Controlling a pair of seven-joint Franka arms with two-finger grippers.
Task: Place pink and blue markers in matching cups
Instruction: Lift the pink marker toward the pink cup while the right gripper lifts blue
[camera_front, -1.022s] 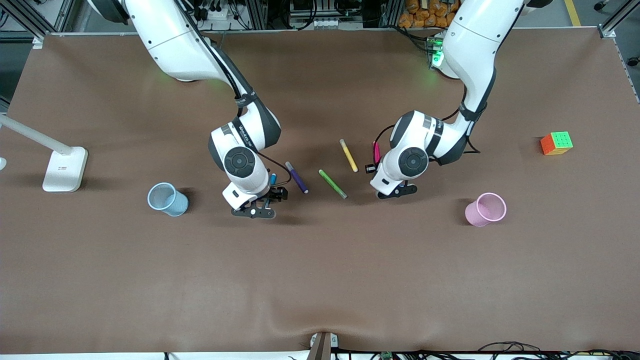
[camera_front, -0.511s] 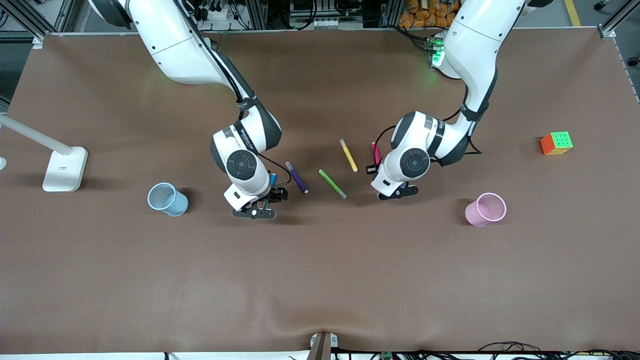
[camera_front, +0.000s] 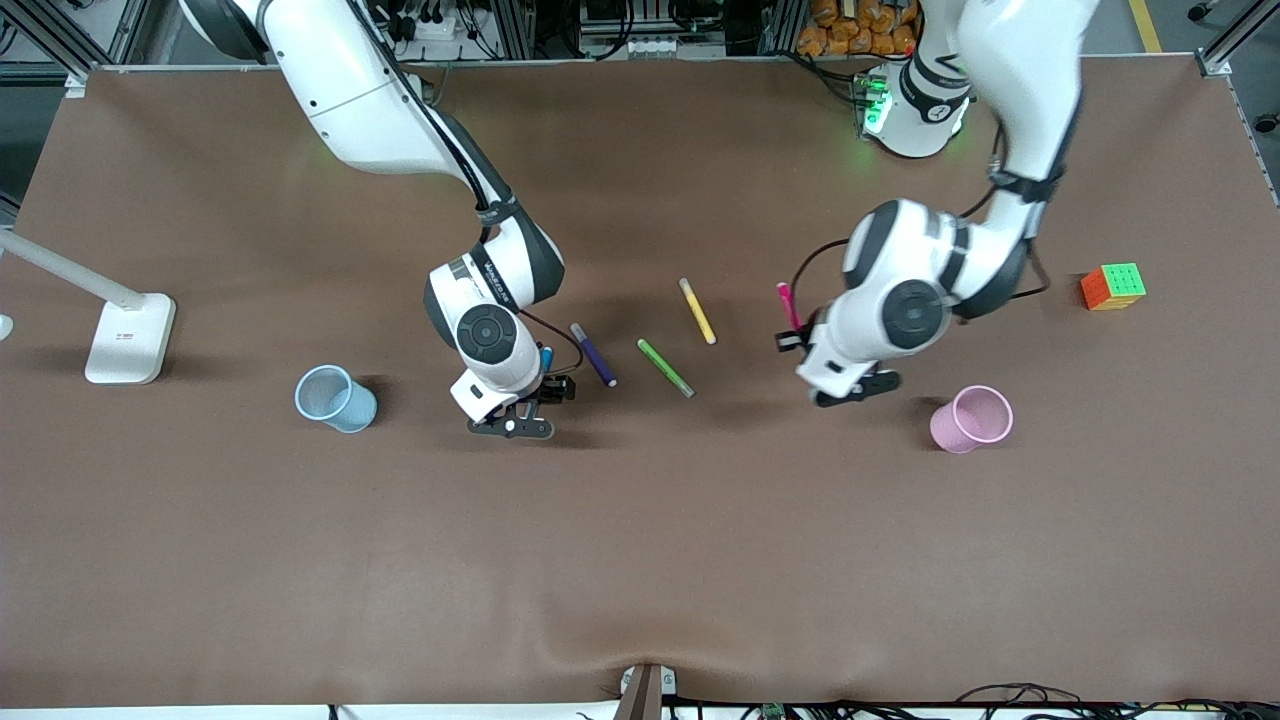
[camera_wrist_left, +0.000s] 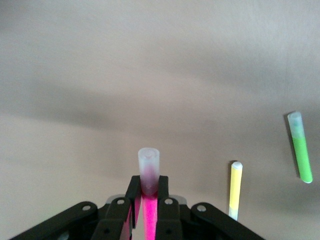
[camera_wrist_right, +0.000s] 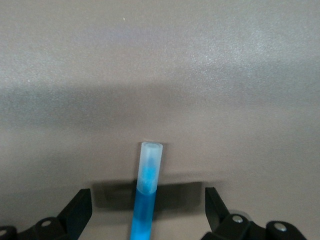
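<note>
I should close my right gripper on the marker now, because its fingers are low on either side of the blue marker (camera_wrist_right: 144, 205).
My left gripper (camera_front: 790, 335) is shut on the pink marker (camera_front: 787, 303) and holds it above the table, between the yellow marker and the pink cup (camera_front: 972, 418). In the left wrist view the marker's pale end (camera_wrist_left: 148, 165) sticks out past the closed fingers (camera_wrist_left: 133, 192). My right gripper (camera_front: 535, 400) is open and low over the blue marker (camera_front: 546, 355), which lies on the table between its spread fingers (camera_wrist_right: 80, 202); most of the marker is hidden under the arm in the front view. The pale blue cup (camera_front: 335, 398) stands toward the right arm's end.
A purple marker (camera_front: 593, 354), a green marker (camera_front: 665, 367) and a yellow marker (camera_front: 697, 311) lie between the arms. A colour cube (camera_front: 1113, 286) sits near the left arm's end. A white lamp base (camera_front: 130, 338) stands at the right arm's end.
My left gripper has carried the pink marker away from the yellow marker toward the pink cup. My right gripper has stayed over the blue marker, shifting only slightly.
</note>
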